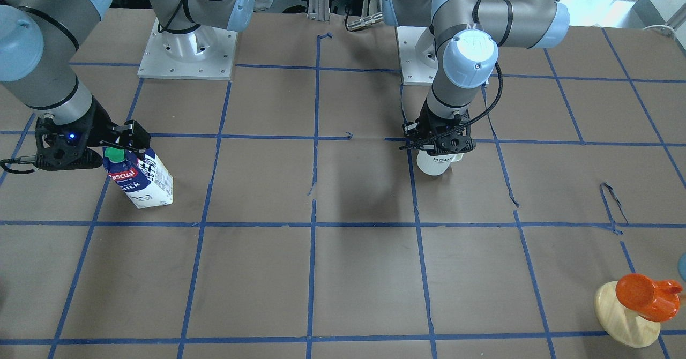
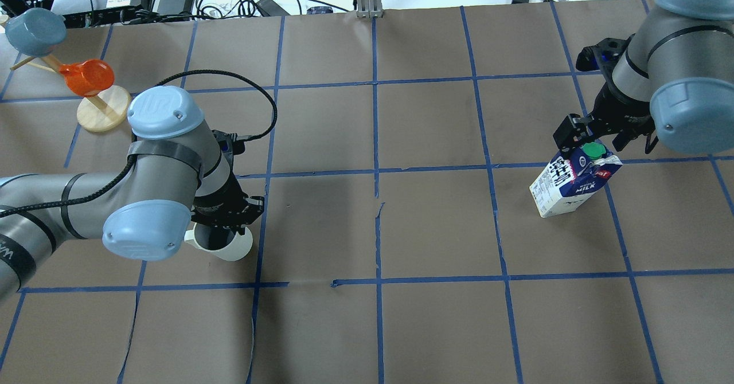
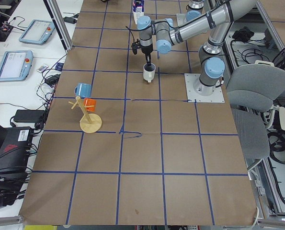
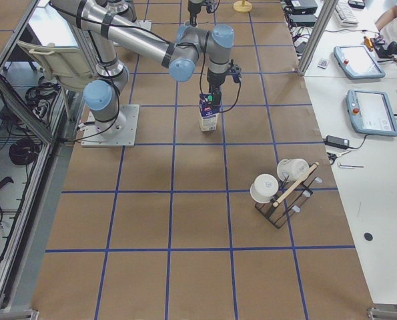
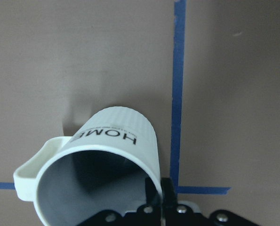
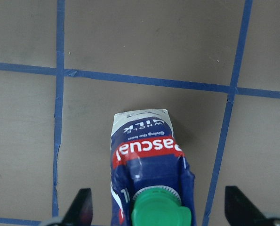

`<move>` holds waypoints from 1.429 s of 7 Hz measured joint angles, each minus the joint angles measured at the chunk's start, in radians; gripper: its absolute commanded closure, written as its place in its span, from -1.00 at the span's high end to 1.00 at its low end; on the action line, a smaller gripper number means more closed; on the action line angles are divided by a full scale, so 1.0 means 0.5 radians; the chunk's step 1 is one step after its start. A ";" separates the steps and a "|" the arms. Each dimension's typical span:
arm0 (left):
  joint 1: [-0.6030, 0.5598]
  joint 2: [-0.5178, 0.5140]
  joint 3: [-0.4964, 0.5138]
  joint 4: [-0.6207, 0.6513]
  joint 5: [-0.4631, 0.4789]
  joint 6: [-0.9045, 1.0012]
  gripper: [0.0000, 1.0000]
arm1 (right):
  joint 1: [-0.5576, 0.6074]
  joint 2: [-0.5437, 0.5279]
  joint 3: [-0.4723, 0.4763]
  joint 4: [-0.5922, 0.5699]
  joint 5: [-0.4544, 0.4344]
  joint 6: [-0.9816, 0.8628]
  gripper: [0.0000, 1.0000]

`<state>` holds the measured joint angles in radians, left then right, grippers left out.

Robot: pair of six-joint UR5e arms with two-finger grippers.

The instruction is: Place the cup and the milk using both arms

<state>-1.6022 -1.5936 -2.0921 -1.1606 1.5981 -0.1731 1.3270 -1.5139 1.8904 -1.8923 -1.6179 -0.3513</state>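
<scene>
My right gripper grabs the milk carton by its gable top [image 1: 128,157] next, to place it beside the cup [image 1: 434,164].
The white ribbed cup [image 2: 229,249] marked "HOME" [image 1: 437,165] stands upright on the brown paper, handle to one side. My left gripper [image 2: 229,215] comes straight down on it and is shut on the cup's rim; in the left wrist view [image 5: 158,197] one finger sits against the rim of the cup [image 5: 107,155]. The blue and white milk [image 2: 570,183] carton with a green cap stands on the table [image 1: 142,179]. My right gripper [image 2: 593,143] is over its top, and its fingers [image 6: 83,209] stand wide apart on either side of the milk [image 6: 147,150] without touching it.
A wooden mug tree [image 2: 103,109] with an orange and a blue mug stands at the table's far left corner [image 1: 627,316]. A black rack with white cups [image 4: 278,193] stands near the table's right end. Blue tape lines grid the paper. The arm bases [image 1: 187,53] sit at the robot's edge.
</scene>
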 measured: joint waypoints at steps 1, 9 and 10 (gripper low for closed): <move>-0.103 -0.030 0.113 -0.062 -0.070 -0.224 -1.00 | -0.002 -0.002 0.005 0.027 0.000 0.006 0.07; -1.046 -0.420 0.413 0.127 -0.239 -1.531 -1.00 | 0.000 -0.010 -0.105 0.068 0.005 0.010 -0.18; -1.091 -0.437 0.414 0.131 -0.240 -1.576 -0.60 | 0.004 -0.012 -0.120 0.069 0.015 0.011 -0.14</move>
<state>-2.1478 -1.8119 -1.8853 -1.0952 1.4780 -0.9613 1.3292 -1.5200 1.8304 -1.8578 -1.6106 -0.3457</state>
